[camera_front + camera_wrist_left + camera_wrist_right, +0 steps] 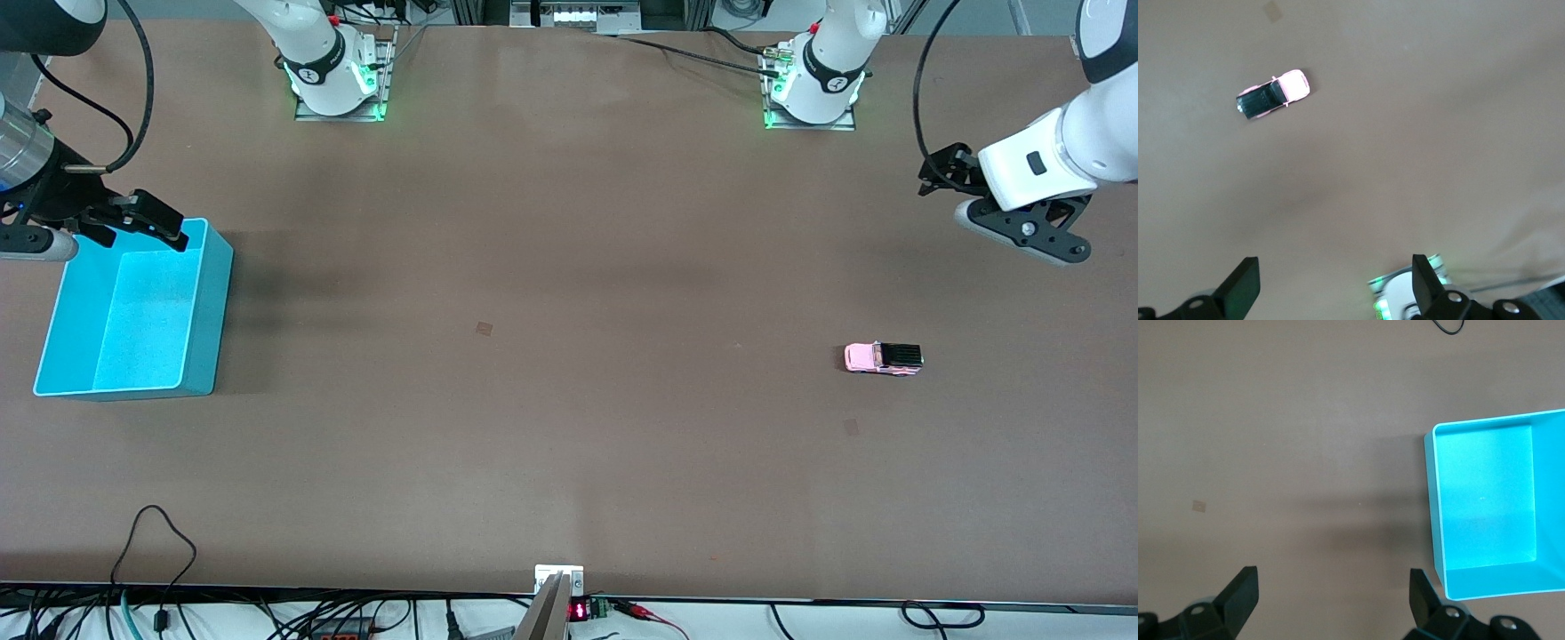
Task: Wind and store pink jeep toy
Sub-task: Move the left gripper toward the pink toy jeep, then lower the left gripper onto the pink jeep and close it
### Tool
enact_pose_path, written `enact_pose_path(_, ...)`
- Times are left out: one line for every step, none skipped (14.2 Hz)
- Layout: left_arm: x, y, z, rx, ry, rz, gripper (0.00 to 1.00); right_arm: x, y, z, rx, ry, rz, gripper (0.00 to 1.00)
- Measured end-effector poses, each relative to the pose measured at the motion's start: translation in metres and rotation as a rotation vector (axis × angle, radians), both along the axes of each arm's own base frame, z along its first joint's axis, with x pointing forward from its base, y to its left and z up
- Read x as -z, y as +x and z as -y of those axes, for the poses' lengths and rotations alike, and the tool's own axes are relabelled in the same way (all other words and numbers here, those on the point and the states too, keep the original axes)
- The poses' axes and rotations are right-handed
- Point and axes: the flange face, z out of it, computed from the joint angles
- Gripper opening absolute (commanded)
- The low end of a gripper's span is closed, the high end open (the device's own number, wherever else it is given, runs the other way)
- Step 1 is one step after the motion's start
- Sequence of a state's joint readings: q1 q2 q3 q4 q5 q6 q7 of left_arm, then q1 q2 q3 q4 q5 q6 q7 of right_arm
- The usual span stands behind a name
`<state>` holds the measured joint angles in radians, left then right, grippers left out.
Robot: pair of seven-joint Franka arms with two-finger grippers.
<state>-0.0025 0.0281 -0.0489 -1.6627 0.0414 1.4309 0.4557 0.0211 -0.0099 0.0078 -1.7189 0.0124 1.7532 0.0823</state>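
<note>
I need to wind and store the pink jeep toy (pixel 883 358), so next I should grip it by its black roof (pixel 900 354) with my left gripper.
The pink jeep toy (pixel 883 358) stands on its wheels on the brown table toward the left arm's end; it also shows in the left wrist view (pixel 1273 94), pink with a black roof. My left gripper (pixel 985 204) hangs open and empty in the air over bare table near that end, apart from the jeep; its fingers stand wide apart in the left wrist view (pixel 1336 267). The cyan bin (pixel 133 311) stands empty at the right arm's end and shows in the right wrist view (pixel 1485 500). My right gripper (pixel 133 220) is open and empty over the bin's edge (pixel 1333 580).
Two small tape marks (pixel 484 328) (pixel 851 427) lie flat on the table. The arm bases (pixel 338 80) (pixel 813 89) stand along the table edge farthest from the front camera. Cables (pixel 160 542) lie at the nearest edge.
</note>
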Motion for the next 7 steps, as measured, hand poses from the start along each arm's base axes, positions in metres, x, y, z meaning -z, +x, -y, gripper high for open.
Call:
enact_pose_path(0.005,0.004,-0.006,0.078,-0.009,-0.001,1.0,0.0,0.0,-0.003,-0.006,0.0,0.0,1.0)
enact_pose_path(0.011,0.01,-0.01,0.159,-0.019,0.006,1.0,0.0,0.0,-0.005,-0.009,0.0,0.0,1.0)
enact_pose_path(0.022,0.017,-0.013,0.244,-0.03,0.017,1.0,0.0,0.0,-0.004,-0.008,0.0,0.001,1.0)
enact_pose_path(0.036,0.025,-0.017,0.328,-0.046,0.03,1.0,-0.001,0.0,-0.002,-0.006,0.0,0.002,1.0)
enact_pose_path(0.054,0.033,-0.023,0.412,-0.064,0.044,1.0,-0.001,0.0,0.0,-0.004,0.0,0.004,1.0)
enact_pose_path(0.074,0.039,-0.032,0.482,-0.079,0.06,1.0,-0.001,0.001,0.001,-0.002,-0.001,0.009,1.0)
enact_pose_path(0.095,0.044,-0.042,0.547,-0.09,0.08,1.0,-0.003,0.002,0.003,0.0,-0.001,0.02,1.0)
